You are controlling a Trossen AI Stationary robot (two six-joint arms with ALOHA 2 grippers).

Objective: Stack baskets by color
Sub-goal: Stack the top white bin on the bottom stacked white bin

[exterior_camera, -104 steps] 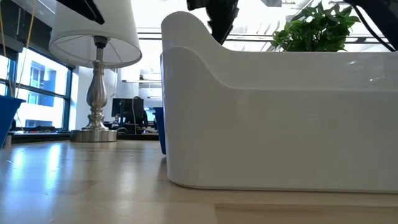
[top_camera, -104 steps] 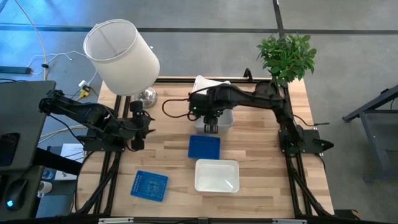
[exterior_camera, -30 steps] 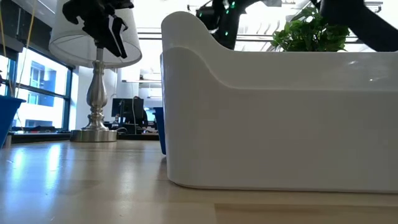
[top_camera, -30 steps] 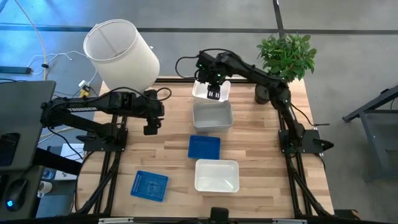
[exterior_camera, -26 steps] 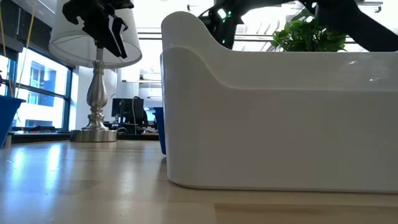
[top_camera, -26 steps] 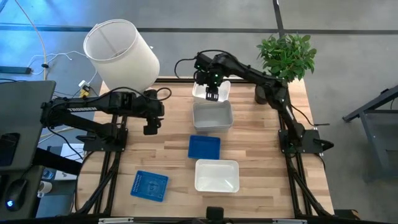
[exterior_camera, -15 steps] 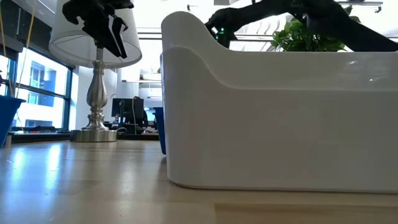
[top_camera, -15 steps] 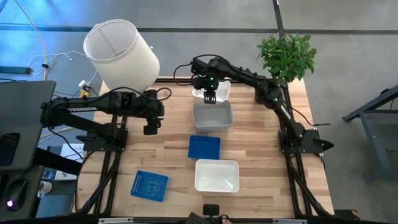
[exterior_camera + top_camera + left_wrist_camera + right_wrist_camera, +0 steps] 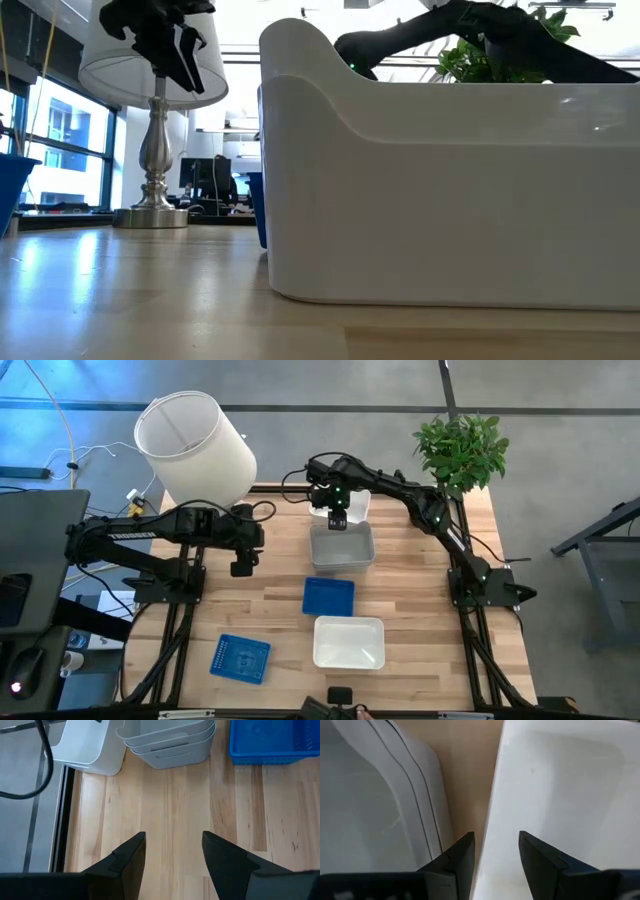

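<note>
Next, my right gripper picks up the far white basket by its side's rim and stacks it on the other white basket.
A white basket sits at the table's far edge. In front of it stands a stack of clear-grey baskets, then a blue basket and a second white basket. A perforated blue basket lies near the front left. My right gripper points down, open, over the far white basket's near wall; one finger is inside the basket and one is over the gap to the grey stack. My left gripper hangs open above bare wood to the left of the baskets.
A lamp with a large white shade stands at the far left corner, its metal foot on the table. A potted plant stands at the far right corner. In the low view the near white basket blocks most of the table.
My right gripper has come down over the far white basket and moved toward the table's near edge, still open, until its fingers straddle the basket's near wall. The baskets have not moved.
</note>
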